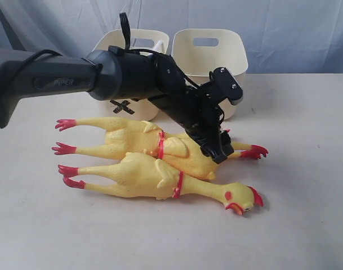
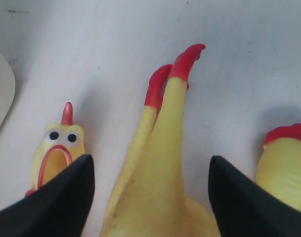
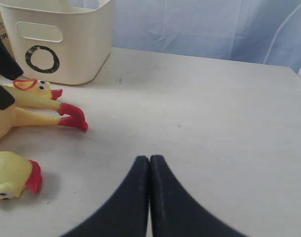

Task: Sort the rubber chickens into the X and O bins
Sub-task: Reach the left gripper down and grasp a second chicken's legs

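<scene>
The second chicken needs to be sorted into the X bin, so I will pick it up by its legs with my left gripper next.
Three yellow rubber chickens lie together mid-table. The front chicken (image 1: 154, 177) has its head to the right. The back chicken (image 1: 123, 135) has its red feet to the left. The third chicken's legs (image 2: 162, 148) end in red feet (image 1: 253, 151) pointing right. My left gripper (image 1: 219, 151) (image 2: 151, 159) is open and straddles those legs without touching them. Beside it show one chicken head (image 2: 56, 148) and another red-combed head (image 2: 286, 153). The X bin (image 1: 117, 42) and O bin (image 1: 216, 56) (image 3: 76, 54) stand behind. My right gripper (image 3: 149, 160) is shut on nothing, over bare table.
The left arm (image 1: 75, 79) crosses in front of the X bin but leaves its mark in view. A blue cloth backdrop (image 1: 284, 28) hangs behind the table. A cream bin edge (image 2: 2, 89) shows in the left wrist view.
</scene>
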`<control>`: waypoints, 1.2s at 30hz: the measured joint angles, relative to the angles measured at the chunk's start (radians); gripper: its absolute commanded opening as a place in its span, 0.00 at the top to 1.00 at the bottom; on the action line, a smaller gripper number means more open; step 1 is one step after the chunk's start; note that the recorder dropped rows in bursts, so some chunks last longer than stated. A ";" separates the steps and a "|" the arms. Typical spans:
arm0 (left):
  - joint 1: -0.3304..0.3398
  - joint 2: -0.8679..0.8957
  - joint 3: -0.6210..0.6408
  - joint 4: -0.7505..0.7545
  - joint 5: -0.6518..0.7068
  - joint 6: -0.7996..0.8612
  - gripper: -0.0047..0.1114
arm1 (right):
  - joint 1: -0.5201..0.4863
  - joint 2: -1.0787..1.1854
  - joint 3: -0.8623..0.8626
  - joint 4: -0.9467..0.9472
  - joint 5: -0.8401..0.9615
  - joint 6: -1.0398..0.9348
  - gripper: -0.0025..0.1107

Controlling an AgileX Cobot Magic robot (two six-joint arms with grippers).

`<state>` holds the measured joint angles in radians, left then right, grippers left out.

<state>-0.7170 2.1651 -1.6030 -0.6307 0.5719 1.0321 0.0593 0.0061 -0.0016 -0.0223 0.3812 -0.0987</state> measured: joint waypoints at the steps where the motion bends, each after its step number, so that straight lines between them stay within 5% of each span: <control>1: 0.000 0.000 0.000 0.000 0.002 0.000 0.42 | 0.000 0.000 0.000 0.000 0.000 0.000 0.98; 16: 0.000 0.036 0.000 0.005 0.023 0.000 0.44 | 0.000 0.000 0.000 0.000 0.000 0.000 0.98; 30: 0.000 0.036 0.000 0.009 0.027 0.000 0.93 | 0.000 0.000 0.000 0.000 0.000 0.000 0.98; 36: 0.000 0.036 0.000 0.009 0.027 0.000 0.96 | 0.000 0.000 0.000 0.000 0.000 0.000 0.98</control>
<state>-0.7170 2.2011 -1.6030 -0.6215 0.5990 1.0321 0.0593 0.0061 -0.0016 -0.0223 0.3812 -0.0987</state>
